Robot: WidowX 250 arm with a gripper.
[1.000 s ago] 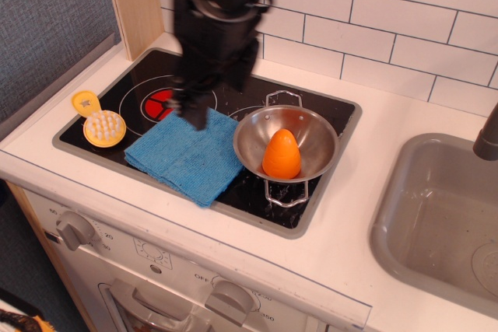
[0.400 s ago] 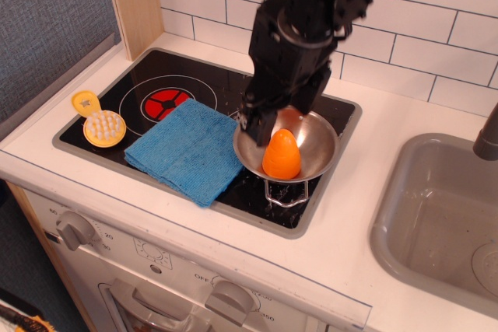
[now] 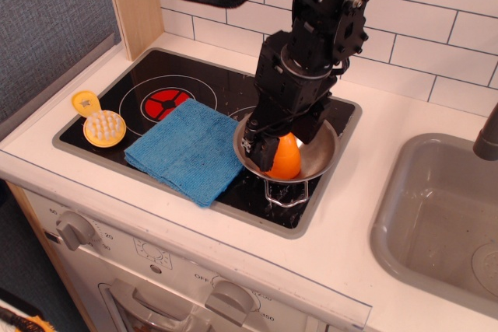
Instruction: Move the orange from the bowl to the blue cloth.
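Note:
My gripper is to grab the orange next around its rounded body (image 3: 284, 159), to move the orange onto the blue cloth (image 3: 187, 149).
The orange (image 3: 287, 161) stands upright in the steel bowl (image 3: 327, 153) on the right side of the black hob. My black gripper (image 3: 283, 142) has come down into the bowl. Its jaws stand open, one on each side of the orange, and its body hides the orange's top. I cannot tell whether the fingers touch it. The blue cloth (image 3: 187, 149) lies flat on the hob just left of the bowl, with nothing on it.
A yellow-orange scrub brush (image 3: 103, 125) lies at the hob's left edge. A red burner mark (image 3: 163, 102) is behind the cloth. A grey sink (image 3: 443, 215) and a dark tap (image 3: 488, 138) are at the right. A tiled wall stands behind.
The arm swung from above the cloth to over the bowl, then dropped so its fingers now straddle the orange. The orange, bowl and cloth have not moved.

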